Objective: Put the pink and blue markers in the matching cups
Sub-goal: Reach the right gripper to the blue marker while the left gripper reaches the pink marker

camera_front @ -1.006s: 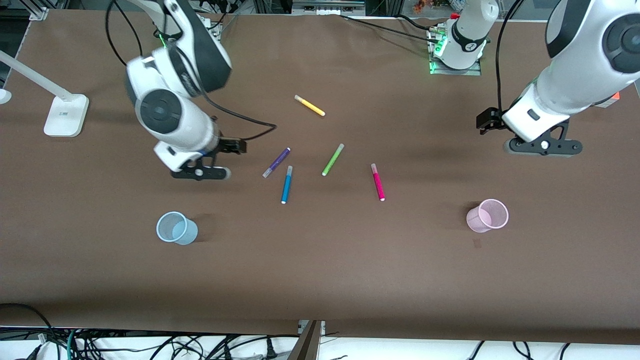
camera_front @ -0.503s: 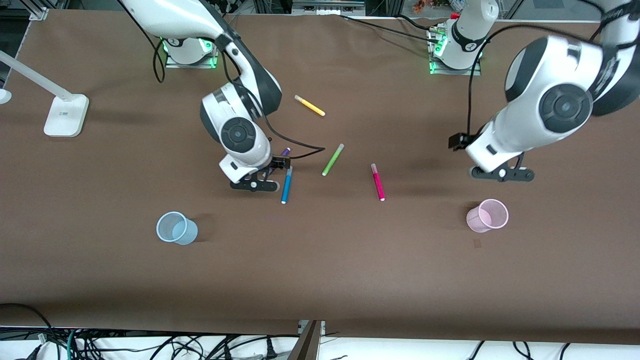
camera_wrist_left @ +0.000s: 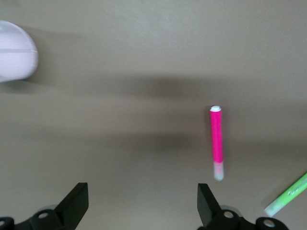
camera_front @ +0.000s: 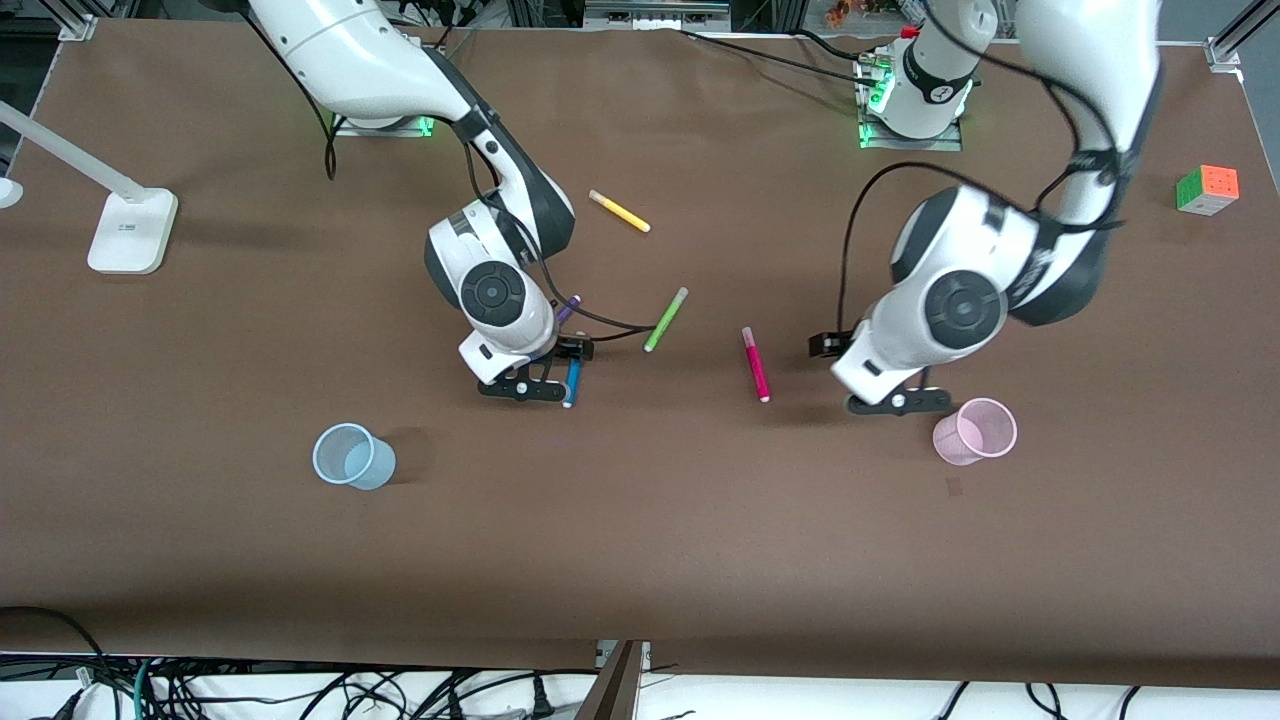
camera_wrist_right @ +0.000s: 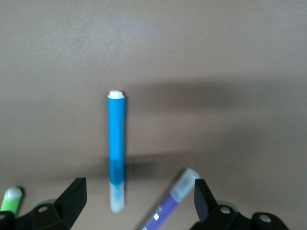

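Observation:
I need to lower my right gripper before it closes on the marker, because its fingers are still above the blue marker's end with the cap (camera_wrist_right: 117, 194) in the right wrist view.
The blue marker (camera_front: 572, 384) lies on the brown table, partly under my right gripper (camera_front: 525, 389). That gripper is open and empty just over it. In the right wrist view the blue marker (camera_wrist_right: 116, 148) lies between the open fingers, and its capped end reaches level with the right gripper (camera_wrist_right: 139, 201). The pink marker (camera_front: 756, 365) lies mid-table. My left gripper (camera_front: 897, 402) is open and empty, well above the table between the pink marker and the pink cup (camera_front: 975, 432). The left wrist view shows the gripper (camera_wrist_left: 143, 201), the pink marker (camera_wrist_left: 216, 141) and the pink cup (camera_wrist_left: 14, 57). The blue cup (camera_front: 352, 456) stands toward the right arm's end.
A purple pen (camera_front: 568, 308) lies close beside the blue marker and shows in the right wrist view (camera_wrist_right: 168, 206). A lime-green pen (camera_front: 666, 319) and a yellow pen (camera_front: 620, 211) lie farther from the camera. A colour cube (camera_front: 1207, 189) and a lamp base (camera_front: 130, 230) sit near the table ends.
Both arms have swung inward and down. The right gripper moved over the blue marker. The left gripper moved to the spot between the pink marker and the pink cup.

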You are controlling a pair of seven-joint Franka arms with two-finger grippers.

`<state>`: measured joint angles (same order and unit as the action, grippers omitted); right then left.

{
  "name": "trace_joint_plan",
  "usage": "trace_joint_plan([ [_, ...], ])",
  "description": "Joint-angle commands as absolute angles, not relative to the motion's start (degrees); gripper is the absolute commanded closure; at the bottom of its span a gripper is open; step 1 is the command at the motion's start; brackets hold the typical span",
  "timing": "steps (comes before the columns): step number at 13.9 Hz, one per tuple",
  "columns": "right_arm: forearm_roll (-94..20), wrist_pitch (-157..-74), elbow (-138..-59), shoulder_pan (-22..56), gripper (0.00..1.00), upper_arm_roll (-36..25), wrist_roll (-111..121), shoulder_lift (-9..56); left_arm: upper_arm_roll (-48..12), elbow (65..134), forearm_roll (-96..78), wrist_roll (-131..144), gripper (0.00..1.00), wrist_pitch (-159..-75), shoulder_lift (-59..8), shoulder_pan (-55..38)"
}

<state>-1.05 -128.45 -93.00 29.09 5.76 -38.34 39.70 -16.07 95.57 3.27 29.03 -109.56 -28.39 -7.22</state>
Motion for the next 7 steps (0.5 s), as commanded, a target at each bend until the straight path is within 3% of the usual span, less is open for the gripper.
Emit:
trace_joint_plan([
  [1, -1.3, -131.7, -91.7, 30.5, 0.01, 5.4, -39.7, 42.4, -15.6, 97.7, 2.7, 34.2, 0.00, -115.0, -30.3, -10.6],
  [6, -1.1, -134.1, -91.7, 31.5, 0.07, 5.4, -41.4, 43.9, -15.9, 109.0, 2.7, 36.2, 0.00, -132.3, -30.4, -14.6],
  [7, -1.1, -134.1, -91.7, 31.6, 0.13, 5.4, -41.4, 44.1, -15.8, 110.8, 2.7, 37.3, 0.00, -135.4, -30.6, -15.9],
])
